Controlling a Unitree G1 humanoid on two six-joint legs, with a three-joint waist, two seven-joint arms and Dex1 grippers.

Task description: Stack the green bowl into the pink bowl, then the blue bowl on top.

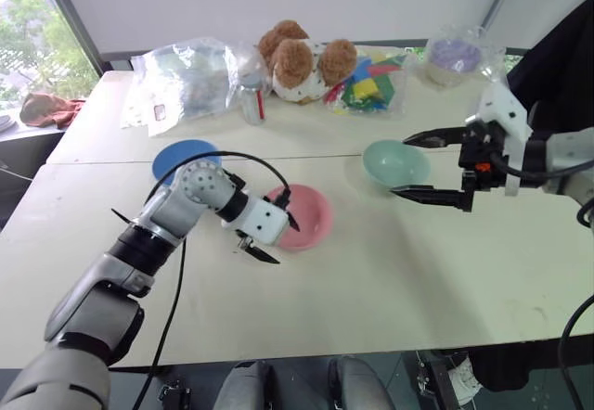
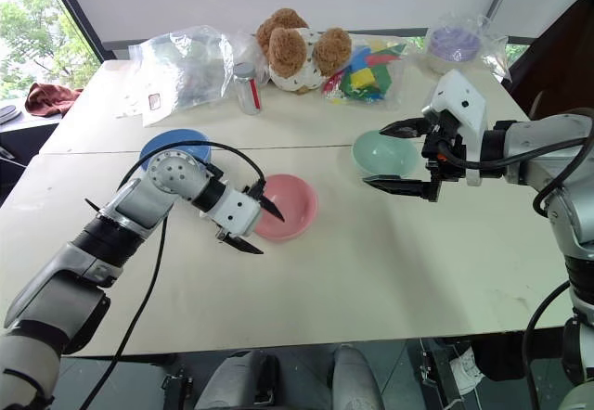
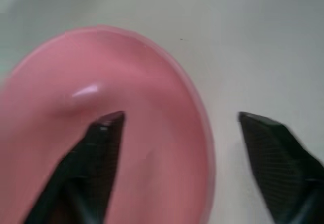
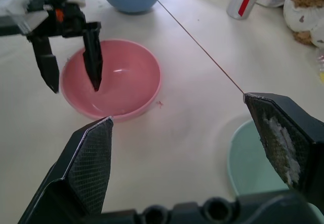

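Note:
My right gripper takes hold of the green bowl by its rim (image 1: 424, 158) (image 4: 231, 155) next, so that it nests inside the pink one.
The pink bowl (image 1: 311, 217) sits upright in the middle of the table. My left gripper (image 1: 277, 233) is open and straddles its near-left rim, one finger (image 3: 101, 148) inside the bowl and the other outside, neither pressed against the rim. The green bowl (image 1: 390, 160) stands to the right of the pink one. My right gripper (image 4: 177, 115) hovers open at the green bowl's right side, one finger above it and the other off its near side, and nothing held. The blue bowl (image 1: 178, 158) rests behind my left arm, left of the pink bowl.
Along the table's far edge lie clear plastic bags (image 1: 186, 76), a small can (image 1: 252, 99), a brown plush toy (image 1: 302, 57), a bag of coloured blocks (image 1: 371, 85) and a bagged purple bowl (image 1: 453, 57). A seam (image 4: 202, 51) crosses the tabletop.

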